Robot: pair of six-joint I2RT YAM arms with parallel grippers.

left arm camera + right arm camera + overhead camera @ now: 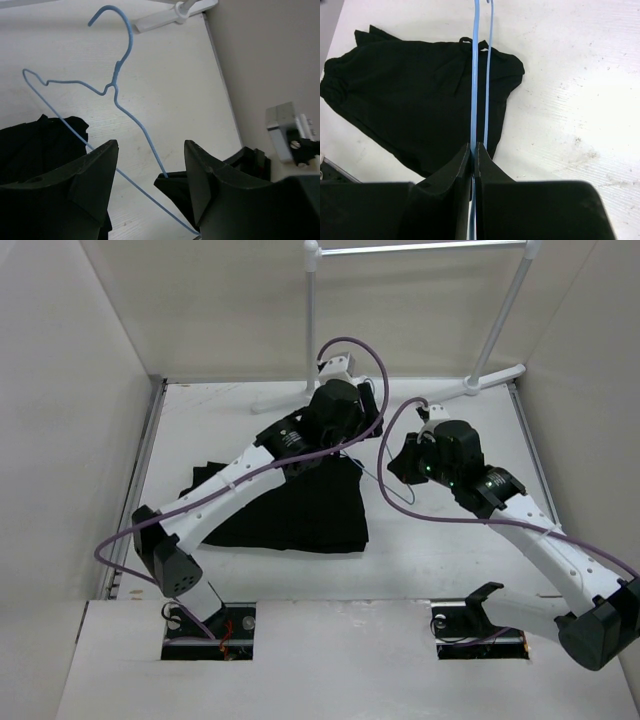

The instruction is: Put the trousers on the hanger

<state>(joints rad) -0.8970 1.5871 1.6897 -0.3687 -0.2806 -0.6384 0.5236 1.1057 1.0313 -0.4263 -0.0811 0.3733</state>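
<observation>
My left gripper will next grab the hanger's neck at the base of the hook (116, 74), so the hanger's lower wires stay free for the trousers.
The black trousers (290, 508) lie crumpled on the white table left of centre; they also show in the right wrist view (415, 95) and at the left edge of the left wrist view (35, 145). The hanger (117, 75) is thin pale bluish wire, held tilted above the table with its hook pointing away. My right gripper (475, 150) is shut on the hanger's wire (475, 75), just right of the trousers (402, 462). My left gripper (150, 165) is open and empty, its jaws on either side of the hanger's lower wires without touching them.
A thick white clothes rack (420, 248) stands at the back, its foot (490, 380) on the table's far right; the foot also shows in the left wrist view (175, 15). Pale walls enclose the table on the left, right and back.
</observation>
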